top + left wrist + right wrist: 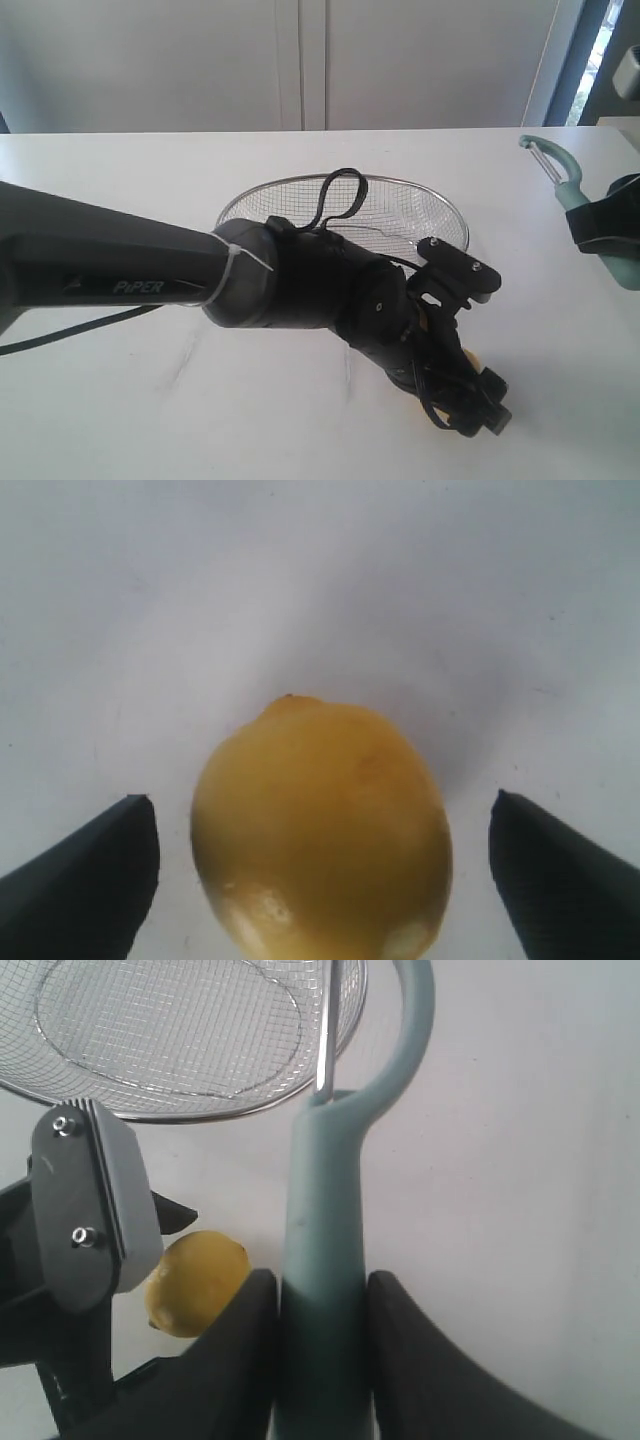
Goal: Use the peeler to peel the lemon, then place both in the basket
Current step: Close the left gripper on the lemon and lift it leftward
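Note:
My left gripper's fingers are on both sides of the yellow lemon [471, 356], low over the white table, so it should close and would hold it.
The yellow lemon [320, 830] lies on the white table, nub pointing away, between the two dark fingers [95, 875] of my left gripper [322, 808]. That gripper is open, with a gap on each side of the fruit. In the exterior view the left gripper [455, 375] points down in front of the basket and hides nearly all of the lemon [471, 356]. My right gripper [322, 1285] is shut on the pale teal handle of the peeler [320, 1190]. It holds the peeler [558, 168] head-up above the table at the far right. The wire basket [400, 182] stands behind the left arm.
The left arm's black forearm [120, 265] crosses the table from the left, its cable loop [338, 195] rising over the basket's far rim. In the right wrist view the basket [200, 1117] holds nothing, and the lemon [195, 1280] lies just below its rim.

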Available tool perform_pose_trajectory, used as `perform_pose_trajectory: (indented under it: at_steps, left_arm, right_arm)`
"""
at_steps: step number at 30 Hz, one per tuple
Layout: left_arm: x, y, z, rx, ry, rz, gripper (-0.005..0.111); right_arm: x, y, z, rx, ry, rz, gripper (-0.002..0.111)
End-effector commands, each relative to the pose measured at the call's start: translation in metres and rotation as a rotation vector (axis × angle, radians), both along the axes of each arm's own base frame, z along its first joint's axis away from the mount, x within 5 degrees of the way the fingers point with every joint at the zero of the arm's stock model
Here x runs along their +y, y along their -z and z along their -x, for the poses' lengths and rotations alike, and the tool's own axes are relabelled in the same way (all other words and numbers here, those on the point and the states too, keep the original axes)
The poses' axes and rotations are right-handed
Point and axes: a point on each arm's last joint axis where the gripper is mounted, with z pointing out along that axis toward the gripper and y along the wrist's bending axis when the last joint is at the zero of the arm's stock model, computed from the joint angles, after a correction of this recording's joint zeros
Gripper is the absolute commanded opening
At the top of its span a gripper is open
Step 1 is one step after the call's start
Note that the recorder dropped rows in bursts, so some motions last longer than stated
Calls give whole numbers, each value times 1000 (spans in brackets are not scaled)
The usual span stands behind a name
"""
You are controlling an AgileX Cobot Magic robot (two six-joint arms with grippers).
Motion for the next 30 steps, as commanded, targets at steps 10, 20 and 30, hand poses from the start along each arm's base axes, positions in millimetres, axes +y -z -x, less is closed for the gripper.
perform_pose_trajectory:
  at_steps: [10,20,30]
  left_arm:
    - [-3,0,1,-6,-3,18,64]
    - [0,-8,4,4,2,11,0]
    - [36,-86,18,-133,216,-112,0]
  right_arm:
    - [-1,-5,-1,-32,16,-12,0]
    - [-1,-5,-2,-43,19,-12,0]
    - [-1,-5,-2,-43,19,-12,0]
